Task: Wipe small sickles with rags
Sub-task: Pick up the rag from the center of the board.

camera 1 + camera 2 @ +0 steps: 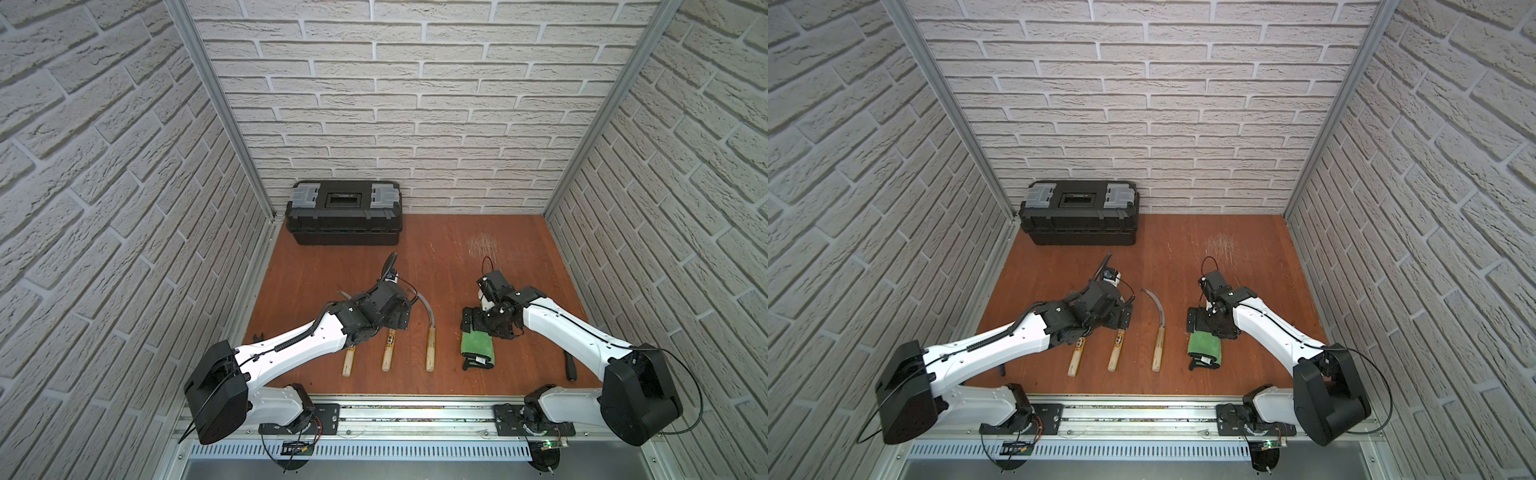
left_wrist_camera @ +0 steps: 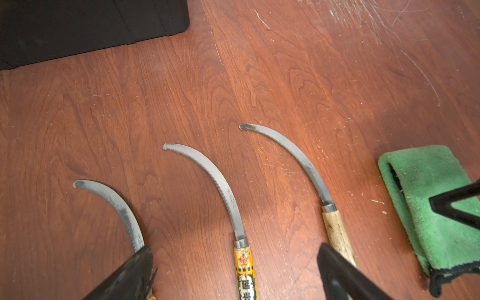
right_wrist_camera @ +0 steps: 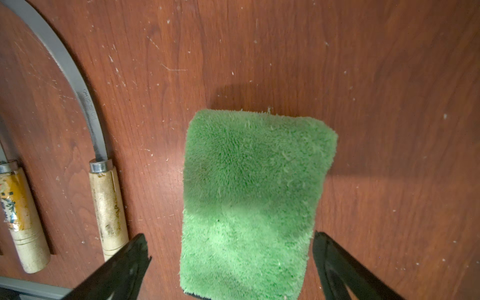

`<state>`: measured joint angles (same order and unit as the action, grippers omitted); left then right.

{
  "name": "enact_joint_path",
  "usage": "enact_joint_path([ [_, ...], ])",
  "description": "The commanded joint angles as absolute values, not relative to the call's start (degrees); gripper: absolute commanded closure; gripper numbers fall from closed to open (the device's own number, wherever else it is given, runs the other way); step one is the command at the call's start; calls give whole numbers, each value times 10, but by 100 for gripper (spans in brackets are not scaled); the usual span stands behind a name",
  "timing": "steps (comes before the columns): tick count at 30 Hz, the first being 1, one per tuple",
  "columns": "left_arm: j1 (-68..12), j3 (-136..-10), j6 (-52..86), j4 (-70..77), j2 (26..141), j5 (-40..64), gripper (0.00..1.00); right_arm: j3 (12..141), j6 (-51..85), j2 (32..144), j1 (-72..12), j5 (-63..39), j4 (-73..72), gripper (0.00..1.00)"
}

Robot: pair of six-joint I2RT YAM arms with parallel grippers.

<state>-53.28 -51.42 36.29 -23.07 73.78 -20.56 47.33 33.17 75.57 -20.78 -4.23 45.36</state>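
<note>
My right gripper grabs the folded rag across its middle by its long sides next, since the fluffy end stays free to wipe sickles.
Three small sickles lie side by side on the wooden table, blades pointing away from me: the left sickle point(image 2: 122, 207), the middle sickle point(image 2: 215, 179) with a yellow printed label, and the right sickle point(image 1: 430, 349) with a plain handle. My left gripper point(image 2: 233, 250) is open above the middle sickle's handle, one finger to each side, holding nothing. The rag point(image 3: 254, 181), a folded green fluffy cloth with a black end, lies to the right of the sickles point(image 1: 1158, 349). My right gripper point(image 3: 230, 236) hangs open over the rag point(image 1: 478, 347), its fingers either side and apart from it.
A shut black toolbox point(image 1: 345, 216) stands at the back left against the brick wall. A dark tool handle point(image 1: 570, 365) lies by the right arm near the front edge. Brick-patterned walls close in the table on three sides. Scratches mark the wood at the back right.
</note>
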Motion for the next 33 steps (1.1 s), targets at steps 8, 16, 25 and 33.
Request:
enact_joint_path([
  [8, -536, -515, 380, -213, 745, -220, 2, 483, 330, 797, -219, -29, 496, 0],
  [16, -537, -502, 391, -215, 743, -206, 2, 470, 325, 832, -219, -36, 476, 22],
  [25, -539, -502, 397, -227, 751, -172, 2, 456, 329, 882, -220, -53, 438, 36],
  [33, -551, -504, 406, -239, 757, -141, 2, 453, 329, 907, -217, -61, 423, 37],
])
